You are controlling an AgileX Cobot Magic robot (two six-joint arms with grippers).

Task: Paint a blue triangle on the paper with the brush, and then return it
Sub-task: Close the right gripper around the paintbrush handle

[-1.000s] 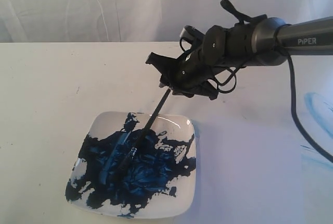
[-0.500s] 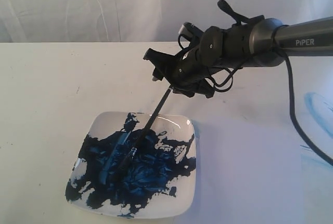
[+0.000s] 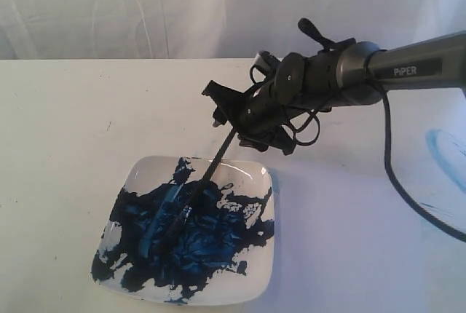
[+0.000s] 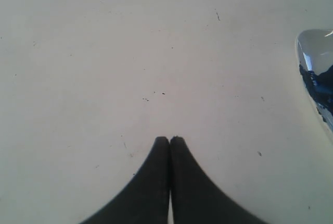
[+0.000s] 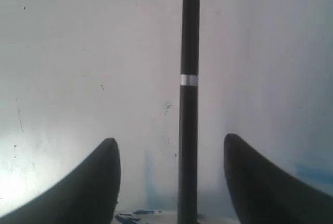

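My right gripper's fingers are still above the brush's black handle (image 3: 217, 159) (image 5: 188, 130), so closing now would miss. My right gripper lowers first, then closes.
The brush (image 3: 211, 169) lies in the white dish (image 3: 251, 292) of dark blue paint. Its bristle end is in the paint and its black handle leans over the far rim. My right gripper (image 3: 231, 120) hovers at the handle's upper end, open. In the right wrist view the brush (image 5: 190, 52) runs between the spread fingers of that gripper (image 5: 170, 139) with a gap on each side. My left gripper (image 4: 169, 138) is shut over bare table beside the dish (image 4: 307, 47). The paper (image 3: 440, 204) shows at the far right edge. The blue triangle is out of view.
Faint light-blue curved smears (image 3: 445, 149) mark the paper at the right edge. A black cable (image 3: 397, 182) hangs from the right arm down over that side. A white curtain (image 3: 145, 7) backs the cream table (image 3: 65, 124).
The right gripper's jaws have spread wide off the brush handle and the hand has lowered slightly. The brush stays lying in the dish.
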